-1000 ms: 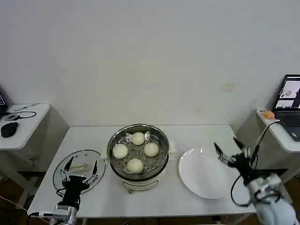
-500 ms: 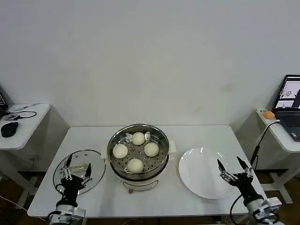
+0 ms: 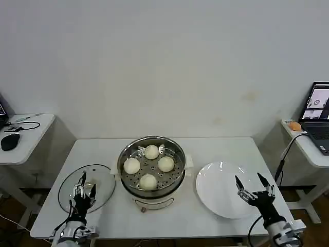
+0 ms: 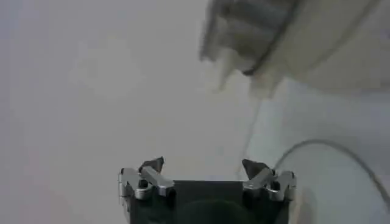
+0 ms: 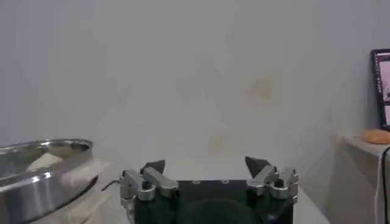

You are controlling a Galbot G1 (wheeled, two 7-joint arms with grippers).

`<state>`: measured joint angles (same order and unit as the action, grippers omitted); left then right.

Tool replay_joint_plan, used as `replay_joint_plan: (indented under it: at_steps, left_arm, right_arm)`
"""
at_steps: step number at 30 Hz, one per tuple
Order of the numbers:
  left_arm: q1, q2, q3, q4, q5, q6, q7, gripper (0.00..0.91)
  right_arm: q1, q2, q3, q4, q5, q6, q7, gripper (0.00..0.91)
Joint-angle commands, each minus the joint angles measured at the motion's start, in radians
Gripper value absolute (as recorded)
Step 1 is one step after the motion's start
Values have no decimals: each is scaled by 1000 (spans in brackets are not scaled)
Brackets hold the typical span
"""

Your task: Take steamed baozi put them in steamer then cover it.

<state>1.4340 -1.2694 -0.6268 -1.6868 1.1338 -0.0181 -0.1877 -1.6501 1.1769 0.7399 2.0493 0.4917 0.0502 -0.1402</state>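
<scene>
The glass lid (image 3: 105, 176) is lying flat and wide on the tabletop, so I will grab the lid by its narrow whitish handle (image 3: 89, 185) with my left gripper next.
The steamer (image 3: 152, 189), a shiny steel pot, stands mid-table with several creamy-white steamed baozi (image 3: 148, 181) on its perforated tray. The cover (image 3: 100, 177), a clear glass lid, lies flat on the table to its left. My left gripper (image 3: 83, 193) stands open over the lid's near part, hiding much of the handle. My right gripper (image 3: 254, 191) is open and empty at the near right rim of the white plate (image 3: 218, 188). The left wrist view has my left gripper (image 4: 203, 165), the steamer (image 4: 256, 36) and the lid's rim (image 4: 341, 152). My right gripper (image 5: 206, 164) faces the wall, with the steamer (image 5: 36, 176) off to the left.
A side table (image 3: 31, 131) on the left carries a mouse and cables. Another on the right (image 3: 308, 139) holds a laptop (image 3: 318, 105) and an orange object (image 3: 294, 125). A wall stands close behind the table. Bare tabletop lies in front of the steamer.
My right gripper has dropped from above the plate's right side to its near right rim. My left gripper has sunk lower over the lid. The baozi and lid have not moved.
</scene>
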Motion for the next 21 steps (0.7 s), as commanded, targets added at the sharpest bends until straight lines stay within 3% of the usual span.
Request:
replay_joint_plan:
  at_steps: [1, 21]
  left_arm:
    - [-88, 32, -1, 170, 131, 5, -4, 907]
    - [-190, 36, -10, 255, 129, 23, 5, 907]
  right_arm:
    - [-13, 19, -3, 25, -23, -6, 5, 907]
    - [-35, 37, 0, 24, -48, 4, 2, 907]
